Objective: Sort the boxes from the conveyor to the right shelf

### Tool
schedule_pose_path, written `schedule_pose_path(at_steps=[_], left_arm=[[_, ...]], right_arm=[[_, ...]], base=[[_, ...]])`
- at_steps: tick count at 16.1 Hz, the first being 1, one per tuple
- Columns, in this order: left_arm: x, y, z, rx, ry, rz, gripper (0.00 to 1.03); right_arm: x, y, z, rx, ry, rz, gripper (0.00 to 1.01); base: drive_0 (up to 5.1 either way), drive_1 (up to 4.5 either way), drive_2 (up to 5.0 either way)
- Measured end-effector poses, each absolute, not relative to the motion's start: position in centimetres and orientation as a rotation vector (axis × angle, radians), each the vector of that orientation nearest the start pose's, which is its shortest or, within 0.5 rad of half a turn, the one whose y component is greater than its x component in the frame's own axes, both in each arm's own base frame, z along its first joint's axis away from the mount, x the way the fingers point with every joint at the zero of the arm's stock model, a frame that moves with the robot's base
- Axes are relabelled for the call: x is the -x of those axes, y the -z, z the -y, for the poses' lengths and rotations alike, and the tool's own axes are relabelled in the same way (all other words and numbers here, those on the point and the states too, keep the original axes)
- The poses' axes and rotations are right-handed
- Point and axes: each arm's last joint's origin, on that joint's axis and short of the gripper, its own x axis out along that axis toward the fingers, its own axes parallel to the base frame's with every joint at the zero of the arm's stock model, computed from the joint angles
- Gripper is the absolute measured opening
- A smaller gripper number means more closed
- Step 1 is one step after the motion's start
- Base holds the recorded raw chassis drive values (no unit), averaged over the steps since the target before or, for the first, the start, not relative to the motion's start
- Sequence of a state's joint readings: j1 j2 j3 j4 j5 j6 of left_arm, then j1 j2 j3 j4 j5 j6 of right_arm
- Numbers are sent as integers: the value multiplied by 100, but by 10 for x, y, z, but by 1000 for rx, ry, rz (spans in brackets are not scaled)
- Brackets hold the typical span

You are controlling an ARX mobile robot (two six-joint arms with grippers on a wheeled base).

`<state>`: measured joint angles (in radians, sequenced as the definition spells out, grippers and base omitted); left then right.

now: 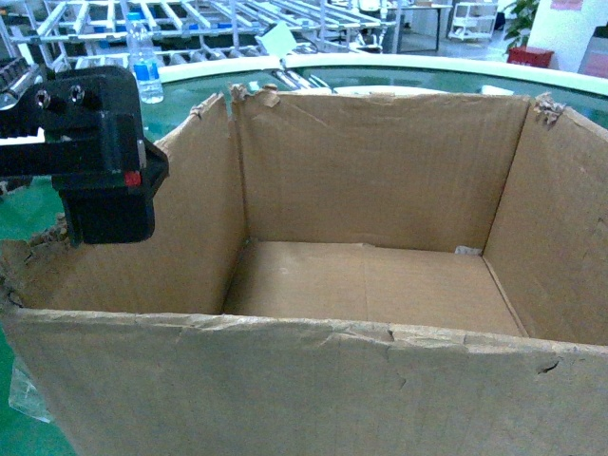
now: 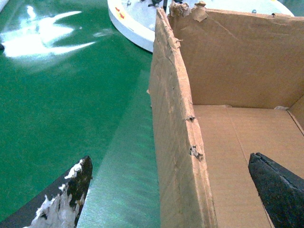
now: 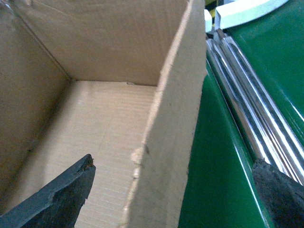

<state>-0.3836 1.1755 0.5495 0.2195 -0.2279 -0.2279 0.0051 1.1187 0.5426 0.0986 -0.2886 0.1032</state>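
Observation:
The whole box spreads far wider than my fingers. My left gripper will grab the box by its side's torn rim (image 2: 194,147) next.
A large brown cardboard box (image 1: 380,285) with torn top edges stands on the green conveyor (image 1: 185,95), open and empty. My left gripper (image 2: 169,159) is open and straddles the box's left wall (image 2: 173,118), one finger over the belt (image 2: 57,95), the other inside the box. My right gripper (image 3: 174,161) is open too and straddles the right wall (image 3: 175,118), with one finger inside and one over the belt (image 3: 218,180). Neither pair of jaws touches the cardboard. Steel tube racks (image 1: 190,19) stand beyond the belt; I cannot tell whether one is the right shelf.
A water bottle (image 1: 145,66) stands on the belt behind the box's left corner. The white curved rim (image 1: 399,62) runs behind the box. A white round plate (image 2: 133,23) lies by the far left corner. Shiny steel rails (image 3: 247,99) run close along the box's right side.

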Motion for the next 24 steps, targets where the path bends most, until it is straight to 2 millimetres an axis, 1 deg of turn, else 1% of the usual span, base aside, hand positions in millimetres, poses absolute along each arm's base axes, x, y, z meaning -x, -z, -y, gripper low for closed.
schedule_pose_path(at_steps=[3,5,7,10,13,14,15,17,19,21,23,24], left_arm=[[-229,-208,87,80,67,-436,98],[-228,-205,88,77,46,-457,98],[-229,-201,93,71,44,-477,98],[-235,-199,95,67,20,-484,98],[-234,-199,96,72,24,-489,98],[-234,-199,96,75,24,-490,96],[-234,-199,96,80,24,-490,87],[-234,-199,96,84,24,-489,64],[-234,-200,98,88,45,-488,42],[-234,-202,101,94,72,-486,18],[-234,-202,102,99,82,-485,5],[-234,-202,102,102,83,-486,3]], right_arm=[[-236,-202,-7,-151,-245,-531,98],[-238,-199,-7,-139,-243,-531,98],[-241,-196,-5,-132,-231,-531,98],[-245,-195,-4,-111,-220,-523,98],[-245,-195,-3,-86,-209,-518,98],[-245,-195,-3,-84,-209,-518,98],[-245,-195,-3,-84,-209,-518,95],[-245,-195,-5,-80,-220,-518,72],[-245,-196,-6,-79,-227,-515,50],[-245,-196,-7,-79,-235,-513,26],[-245,-196,-8,-82,-248,-512,13],[-245,-197,-9,-81,-250,-512,5]], base=[[0,0,0],[0,0,0],[0,0,0],[0,0,0],[0,0,0],[0,0,0],[0,0,0],[0,0,0],[0,0,0],[0,0,0],[0,0,0],[0,0,0]])
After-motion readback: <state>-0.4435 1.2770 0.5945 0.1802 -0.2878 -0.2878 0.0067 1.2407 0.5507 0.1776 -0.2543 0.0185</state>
